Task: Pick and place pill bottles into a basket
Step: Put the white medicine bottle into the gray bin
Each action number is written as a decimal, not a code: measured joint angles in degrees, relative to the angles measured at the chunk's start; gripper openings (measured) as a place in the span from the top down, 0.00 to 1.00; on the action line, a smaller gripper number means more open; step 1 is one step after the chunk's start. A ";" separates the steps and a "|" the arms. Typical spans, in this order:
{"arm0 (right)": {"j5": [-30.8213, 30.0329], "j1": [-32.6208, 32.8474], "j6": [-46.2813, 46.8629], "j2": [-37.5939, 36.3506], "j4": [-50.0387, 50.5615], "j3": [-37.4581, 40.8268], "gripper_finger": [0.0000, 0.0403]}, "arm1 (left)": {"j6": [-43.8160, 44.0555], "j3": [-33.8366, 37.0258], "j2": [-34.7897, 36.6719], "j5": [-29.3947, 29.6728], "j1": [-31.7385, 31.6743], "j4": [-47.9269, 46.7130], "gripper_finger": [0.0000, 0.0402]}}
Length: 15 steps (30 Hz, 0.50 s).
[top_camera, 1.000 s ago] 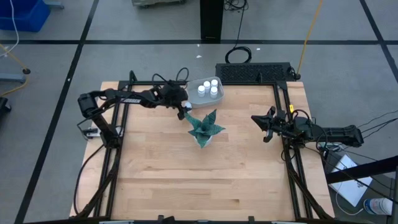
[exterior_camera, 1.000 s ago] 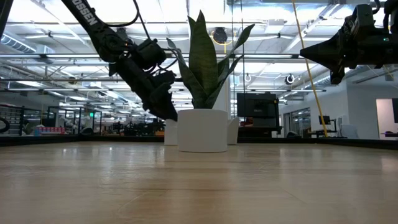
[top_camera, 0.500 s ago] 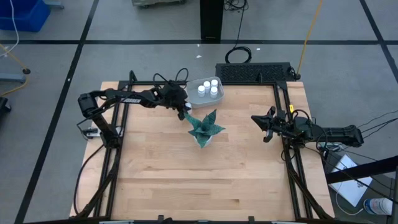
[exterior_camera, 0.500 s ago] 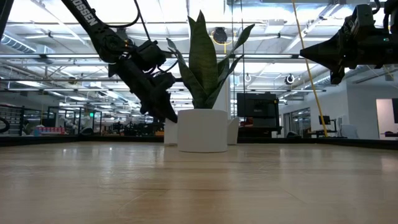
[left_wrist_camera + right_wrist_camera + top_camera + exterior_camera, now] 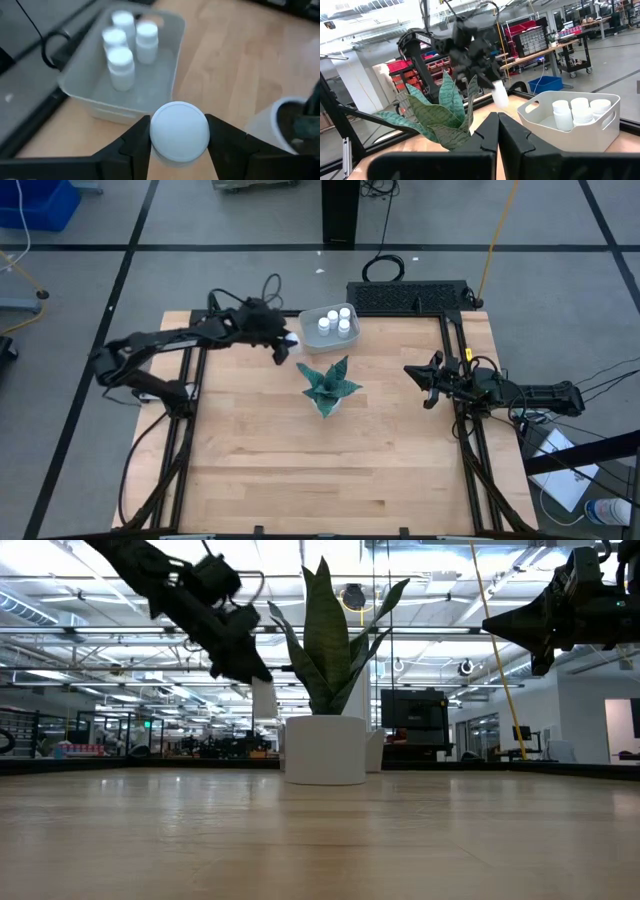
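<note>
The held bottle (image 5: 180, 134) hangs short of the basket's near rim (image 5: 120, 107) and would miss, so it is too early to open my left gripper; moving toward the basket comes first.
My left gripper (image 5: 286, 345) hangs above the table's far part, between the basket and the plant, shut on a white pill bottle (image 5: 180, 131). In the low view the bottle (image 5: 264, 700) hangs well above the table. The pale basket (image 5: 331, 323) stands at the far edge on its flat bottom, with several white bottles (image 5: 122, 42) upright inside. My right gripper (image 5: 425, 380) waits shut in the air at the table's right side. My left gripper pinches the bottle's cap end (image 5: 154, 137) between its two fingers, one on each side. The fingers (image 5: 240, 655) slant down from the table's left. The bottle hangs below them, roughly upright, cap up, clear of the table.
A green spiky plant (image 5: 328, 385) in a white pot (image 5: 325, 748) stands mid-table, just near and right of the held bottle. A black block (image 5: 408, 297) lies at the far right edge. The wood nearer than the plant is bare.
My left gripper has taken hold of the bottle beside the plant pot, then risen and drawn a little toward the table's left and far edge. The bottle, which stood on the table, now hangs lifted clear.
</note>
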<state>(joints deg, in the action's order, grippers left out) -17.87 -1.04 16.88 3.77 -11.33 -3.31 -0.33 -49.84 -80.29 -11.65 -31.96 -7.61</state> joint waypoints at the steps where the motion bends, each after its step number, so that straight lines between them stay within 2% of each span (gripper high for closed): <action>1: 0.00 0.02 0.00 0.02 0.00 0.00 1.00 | -0.31 0.00 1.39 0.09 -0.26 -0.28 0.58; 4: 0.00 0.02 0.00 0.00 0.00 0.00 1.00 | -0.40 -0.05 5.20 0.14 -1.19 0.10 0.59; 8: 0.01 0.02 0.00 0.00 0.00 0.00 1.00 | -0.07 -3.31 6.13 -1.10 -2.54 0.52 0.59; 12: 0.00 0.01 0.00 0.00 0.00 0.00 1.00 | -3.45 -10.36 2.28 -2.72 -3.14 0.48 0.58; 15: 0.02 0.02 0.00 0.00 -0.02 0.00 1.00 | -4.22 -15.84 -3.14 -7.82 -4.05 -2.11 0.59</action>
<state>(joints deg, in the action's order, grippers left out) -17.85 -1.02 16.88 3.77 -11.35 -3.31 -4.55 -65.68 -83.43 -19.47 -36.02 -9.72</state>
